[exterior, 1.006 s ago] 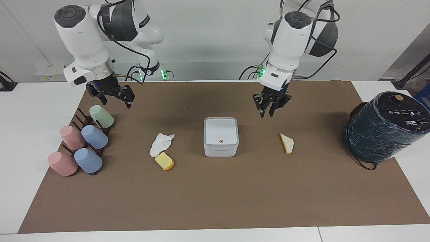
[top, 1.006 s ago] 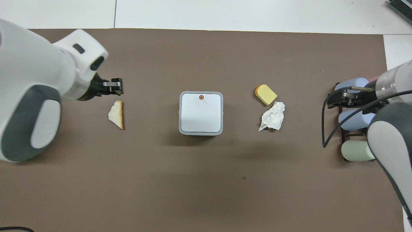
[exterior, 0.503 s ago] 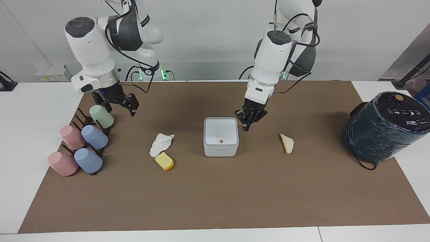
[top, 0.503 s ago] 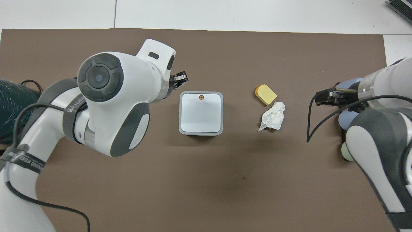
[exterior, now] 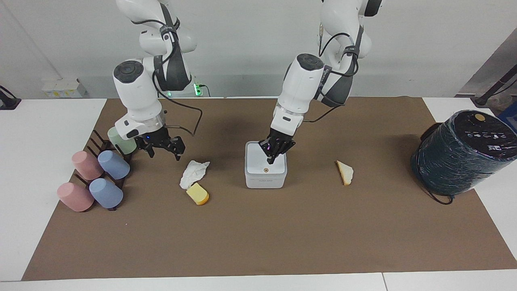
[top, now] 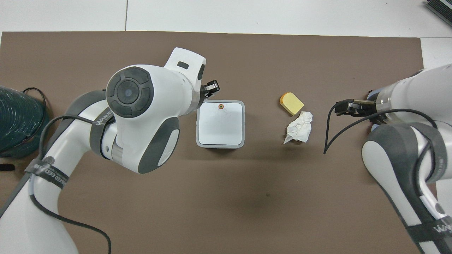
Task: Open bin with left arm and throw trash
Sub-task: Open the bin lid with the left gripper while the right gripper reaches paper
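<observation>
I should next grab the crumpled white paper with my right gripper. Then I can throw the trash into the bin (top: 220, 123).
The white square bin (exterior: 258, 162) stands mid-mat with its lid shut, also in the overhead view (top: 220, 127). My left gripper (exterior: 272, 158) points down, fingers together, low over the lid close to its brown dot (exterior: 265, 170); in the overhead view its tip (top: 213, 85) shows at the bin's edge. I cannot tell whether it touches. The white tissue (exterior: 194, 171) and yellow cheese block (exterior: 198, 194) lie toward the right arm's end. My right gripper (exterior: 164, 152) hangs open and empty beside the tissue (top: 299, 127). The bread slice (exterior: 345, 172) lies toward the left arm's end, hidden in the overhead view.
Pastel cups (exterior: 109, 165) lie on a dark rack at the right arm's end, right by the right gripper. A large dark wrapped cylinder (exterior: 462, 151) with a cable stands at the left arm's end of the brown mat.
My left gripper swung from above the bread to low over the bin's lid. My right gripper moved from over the cups toward the tissue and came lower.
</observation>
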Available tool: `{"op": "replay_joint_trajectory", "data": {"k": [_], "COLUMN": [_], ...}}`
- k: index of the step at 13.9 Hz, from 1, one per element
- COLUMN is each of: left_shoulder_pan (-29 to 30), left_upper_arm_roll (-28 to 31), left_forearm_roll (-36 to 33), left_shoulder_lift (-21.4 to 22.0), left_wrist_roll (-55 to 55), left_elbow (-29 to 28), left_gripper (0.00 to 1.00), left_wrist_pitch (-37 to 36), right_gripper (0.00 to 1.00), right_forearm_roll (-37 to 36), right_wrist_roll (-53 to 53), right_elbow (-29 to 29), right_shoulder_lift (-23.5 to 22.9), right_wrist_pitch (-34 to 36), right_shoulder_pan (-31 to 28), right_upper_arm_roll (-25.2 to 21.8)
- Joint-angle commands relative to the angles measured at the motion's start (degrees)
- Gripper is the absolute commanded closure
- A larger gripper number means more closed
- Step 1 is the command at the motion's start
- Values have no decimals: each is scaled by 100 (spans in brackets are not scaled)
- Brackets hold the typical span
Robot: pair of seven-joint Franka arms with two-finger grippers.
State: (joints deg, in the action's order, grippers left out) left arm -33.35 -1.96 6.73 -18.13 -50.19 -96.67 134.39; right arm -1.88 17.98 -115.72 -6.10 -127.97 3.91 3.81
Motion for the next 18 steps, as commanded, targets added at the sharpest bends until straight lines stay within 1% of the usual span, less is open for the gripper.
{"op": "replay_joint_trajectory", "data": {"k": [1, 4, 7, 9, 10, 12, 14, 15, 16, 18], "left_shoulder_pan": [-110, -250, -304, -304, -295, -190, 37, 161, 214, 565], "left_upper_arm_roll": [90, 99, 99, 117, 125, 143, 161, 161, 178, 135], "left_forearm_roll": [101, 101, 101, 83, 66, 39, 22, 4, -83, -364], "left_shoulder_lift": [-42, -225, -279, -270, -270, -235, -174, -174, -174, -104], "left_wrist_roll": [-53, -53, -53, -53, -53, -9, 18, 18, 26, 70], "left_elbow": [-168, -308, -730, -644, -434, 128, 612, 892, 1165, 1334], "left_gripper": [100, 100, 100, 100, 100, 100, 100, 100, 100, 100], "left_wrist_pitch": [157, 192, 780, 624, 310, -567, -1368, -1868, -2334, -2803], "right_gripper": [0, 0, 0, 0, 0, 35, 82, 100, 100, 100], "right_forearm_roll": [109, 109, 118, 109, 109, 109, 109, 109, 109, 109], "right_wrist_roll": [57, 57, 57, 57, 57, 48, 48, 48, 57, 65], "right_elbow": [-275, -521, -802, -899, -969, -1136, -1155, -1155, -1155, -1015], "right_shoulder_lift": [-276, -558, -585, -611, -611, -603, -594, -603, -603, -620], "right_wrist_pitch": [-701, -1264, -1652, -1722, -1792, -1968, -1986, -1986, -1986, -1995], "right_shoulder_pan": [57, 101, 163, 180, 189, 189, 207, 233, 233, 233], "right_upper_arm_roll": [6, 6, 6, 6, 6, 6, 6, 6, 6, 14]}}
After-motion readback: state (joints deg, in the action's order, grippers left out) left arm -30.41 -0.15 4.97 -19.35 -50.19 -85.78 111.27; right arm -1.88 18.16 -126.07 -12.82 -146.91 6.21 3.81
